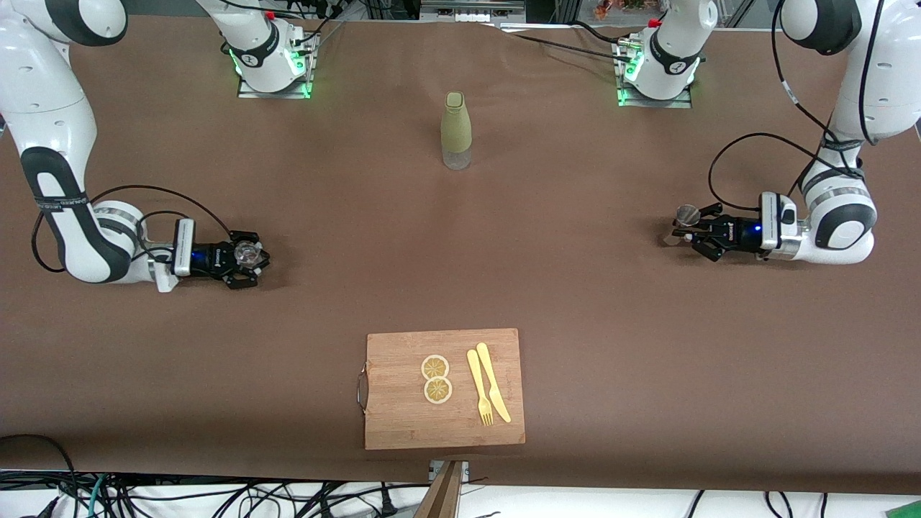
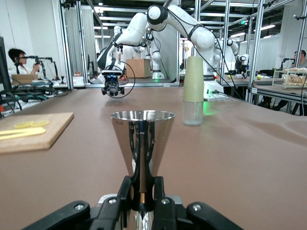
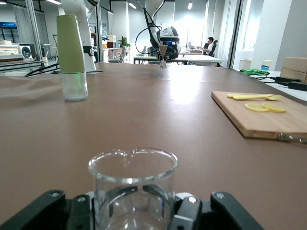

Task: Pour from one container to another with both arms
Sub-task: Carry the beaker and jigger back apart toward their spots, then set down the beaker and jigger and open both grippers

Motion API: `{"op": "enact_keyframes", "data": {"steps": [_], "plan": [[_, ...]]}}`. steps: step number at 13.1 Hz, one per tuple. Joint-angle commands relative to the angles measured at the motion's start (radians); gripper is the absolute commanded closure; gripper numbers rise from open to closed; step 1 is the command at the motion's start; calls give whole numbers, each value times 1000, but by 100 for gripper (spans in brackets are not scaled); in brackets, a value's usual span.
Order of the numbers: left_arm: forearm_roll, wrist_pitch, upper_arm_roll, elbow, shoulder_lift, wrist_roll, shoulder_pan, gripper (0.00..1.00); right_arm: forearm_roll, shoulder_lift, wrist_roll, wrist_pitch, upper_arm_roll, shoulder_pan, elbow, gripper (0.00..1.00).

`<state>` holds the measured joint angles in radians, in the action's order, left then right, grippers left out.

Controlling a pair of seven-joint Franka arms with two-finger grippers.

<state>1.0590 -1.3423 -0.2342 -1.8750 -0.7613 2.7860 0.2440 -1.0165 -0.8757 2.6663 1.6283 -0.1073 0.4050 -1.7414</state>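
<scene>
I need to keep holding the jigger with my left gripper, because the jigger's base is still hanging above the tabletop in the front view.
My left gripper is low at the left arm's end of the table, shut on the narrow waist of a steel double-cone jigger that stands upright. In the left wrist view the jigger rises straight out of that gripper. At the right arm's end my right gripper is shut around a clear glass beaker with a pouring lip. The beaker looks empty in the right gripper. I cannot tell whether either vessel touches the table.
A pale green bottle with a clear base stands mid-table toward the robots' bases. A wooden cutting board lies near the front camera's edge. It carries two lemon slices, a yellow fork and a yellow knife.
</scene>
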Motion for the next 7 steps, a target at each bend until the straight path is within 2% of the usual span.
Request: {"op": "enact_keyframes", "data": {"steps": [1, 7], "plan": [[-62, 57, -27, 49, -41, 239, 38, 100, -13, -28, 47, -54, 23, 9, 2, 94], [-67, 88, -27, 161, -159, 319, 66, 100, -25, -109, 52, -54, 23, 8, 14, 90]]}}
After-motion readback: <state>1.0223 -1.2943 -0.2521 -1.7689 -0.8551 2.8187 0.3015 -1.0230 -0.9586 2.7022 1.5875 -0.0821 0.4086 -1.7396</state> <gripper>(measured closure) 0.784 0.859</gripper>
